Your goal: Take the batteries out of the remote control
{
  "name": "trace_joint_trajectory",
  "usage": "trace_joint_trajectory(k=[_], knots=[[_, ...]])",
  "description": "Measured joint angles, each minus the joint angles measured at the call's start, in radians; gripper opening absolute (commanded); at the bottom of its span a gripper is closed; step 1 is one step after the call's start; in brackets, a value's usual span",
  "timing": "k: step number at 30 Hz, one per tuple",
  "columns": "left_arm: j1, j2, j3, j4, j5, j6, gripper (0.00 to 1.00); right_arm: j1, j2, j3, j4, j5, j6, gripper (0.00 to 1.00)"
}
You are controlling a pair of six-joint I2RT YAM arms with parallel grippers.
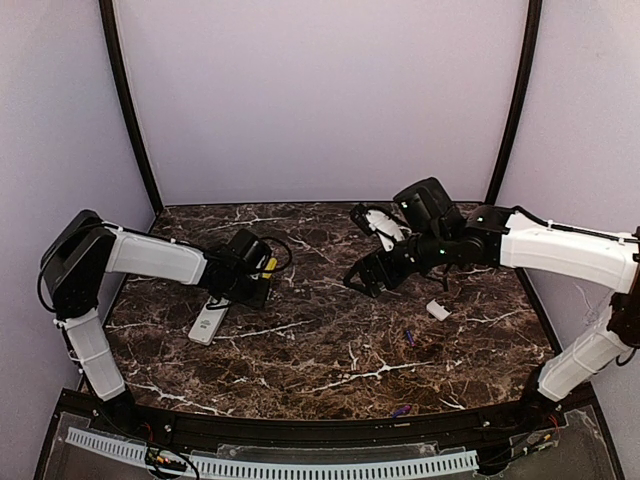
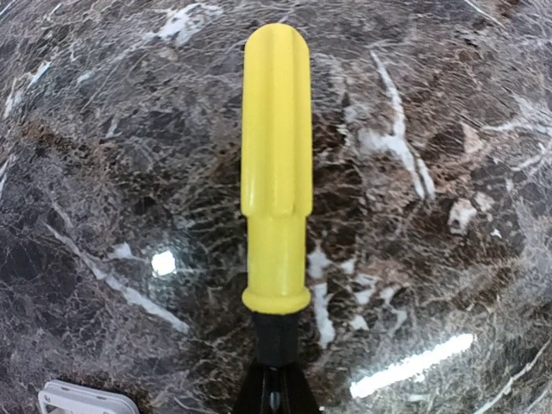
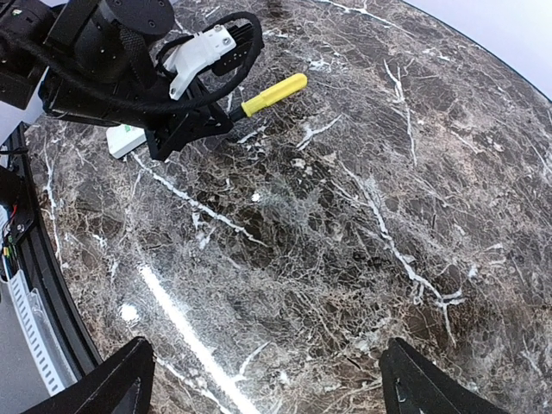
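My left gripper should keep holding the screwdriver and move about 6 cm outward and about 3 cm to the left before letting go, because the screwdriver is above the marble and would drop close beside the end of the remote control if I opened now.
The white remote control [image 1: 207, 321] lies flat on the marble table, just in front of my left gripper [image 1: 254, 282]. Its corner shows in the left wrist view [image 2: 84, 399] and part of it in the right wrist view [image 3: 128, 141]. My left gripper [image 2: 276, 402] is shut on the shaft of a yellow-handled screwdriver [image 2: 276, 164], which points away over the table. Two purple batteries lie loose: one [image 1: 408, 337] right of centre, one [image 1: 401, 410] at the front edge. My right gripper [image 1: 365, 278] is open and empty above the table's middle, fingers wide apart [image 3: 267, 388].
A small white cover piece [image 1: 438, 309] lies on the table under my right arm. The left arm with the screwdriver [image 3: 272, 93] fills the upper left of the right wrist view. Walls enclose the table at the back and both sides.
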Motion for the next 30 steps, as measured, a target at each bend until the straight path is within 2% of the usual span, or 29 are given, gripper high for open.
trace_joint_trajectory(k=[15, 26, 30], knots=[[0.114, 0.122, 0.154, -0.068, -0.024, -0.014, 0.01, 0.000, 0.012, -0.015, 0.002, 0.017, -0.001, 0.91], [0.128, 0.152, 0.182, -0.066, -0.029, 0.010, 0.09, 0.000, 0.023, -0.016, 0.006, 0.025, -0.005, 0.91], [0.128, 0.154, 0.182, -0.062, -0.035, 0.013, 0.15, 0.000, 0.026, -0.016, 0.008, 0.028, -0.006, 0.91]])
